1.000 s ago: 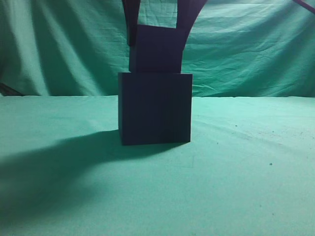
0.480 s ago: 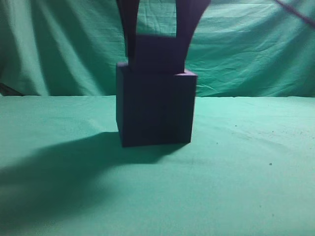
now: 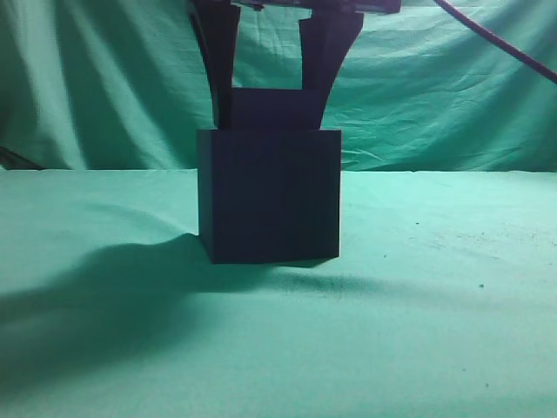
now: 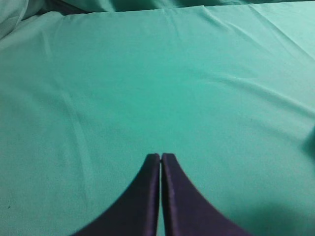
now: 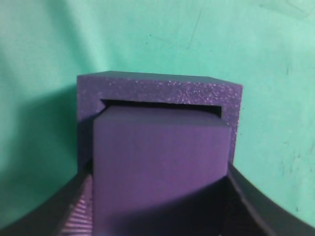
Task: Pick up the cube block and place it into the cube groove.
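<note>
The cube block's lower part (image 3: 271, 120) is down inside the rim of the cube groove, so my right gripper should open now.
The cube groove (image 3: 270, 196) is a large dark navy box standing on the green cloth in the middle of the exterior view. The cube block (image 3: 268, 108) sits partly sunk into the box's open top, with only its upper part showing. My right gripper (image 3: 270, 120) comes down from above, shut on the cube block with a finger on each side. In the right wrist view the lighter purple cube block (image 5: 160, 167) fills most of the opening inside the groove's rim (image 5: 157, 91), held by my right gripper (image 5: 160, 201). My left gripper (image 4: 161, 156) is shut and empty over bare cloth.
Green cloth (image 3: 452, 305) covers the table and hangs as a backdrop (image 3: 435, 87). A dark cable (image 3: 496, 39) crosses the upper right corner. The box's shadow falls to its left on the cloth.
My right gripper has come down with the cube block, which went from above the box to partly inside its top. The box has shifted and turned slightly.
</note>
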Motion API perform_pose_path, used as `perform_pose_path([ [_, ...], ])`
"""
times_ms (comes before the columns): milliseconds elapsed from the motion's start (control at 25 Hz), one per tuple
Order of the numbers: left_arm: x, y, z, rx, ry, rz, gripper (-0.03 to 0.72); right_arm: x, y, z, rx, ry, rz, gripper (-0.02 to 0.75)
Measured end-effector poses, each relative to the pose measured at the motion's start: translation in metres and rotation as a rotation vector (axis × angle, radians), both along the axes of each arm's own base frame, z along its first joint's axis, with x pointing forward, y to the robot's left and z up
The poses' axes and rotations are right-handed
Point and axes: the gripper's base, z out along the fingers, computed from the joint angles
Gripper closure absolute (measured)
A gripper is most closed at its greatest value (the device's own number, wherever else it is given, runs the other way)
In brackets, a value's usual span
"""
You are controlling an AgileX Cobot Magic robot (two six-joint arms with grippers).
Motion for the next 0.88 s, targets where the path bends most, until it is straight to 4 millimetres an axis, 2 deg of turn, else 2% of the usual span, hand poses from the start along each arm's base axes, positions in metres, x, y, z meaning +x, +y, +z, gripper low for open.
perform_pose_path([
  [200, 0.000, 0.000, 0.000, 0.000, 0.000, 0.000, 0.688, 0.001, 0.000, 0.000, -0.006, -0.009, 0.012, 0.318],
  [320, 0.000, 0.000, 0.000, 0.000, 0.000, 0.000, 0.688, 0.004, 0.001, 0.006, -0.031, -0.017, 0.018, 0.146],
  [400, 0.000, 0.000, 0.000, 0.000, 0.000, 0.000, 0.688, 0.009, 0.005, 0.021, -0.017, -0.060, 0.042, 0.089],
  [560, 0.000, 0.000, 0.000, 0.000, 0.000, 0.000, 0.688, 0.014, 0.008, 0.062, 0.059, -0.166, 0.086, 0.102],
  [600, 0.000, 0.000, 0.000, 0.000, 0.000, 0.000, 0.688, 0.012, 0.006, 0.073, 0.080, -0.188, 0.089, 0.191],
  [680, 0.000, 0.000, 0.000, 0.000, 0.000, 0.000, 0.688, 0.005, -0.002, 0.095, 0.111, -0.226, 0.101, 0.318],
  [800, 0.000, 0.000, 0.000, 0.000, 0.000, 0.000, 0.688, -0.012, -0.020, 0.133, 0.175, -0.294, 0.107, 0.578],
  [880, 0.000, 0.000, 0.000, 0.000, 0.000, 0.000, 0.688, -0.026, -0.036, 0.163, 0.230, -0.349, 0.105, 0.682],
])
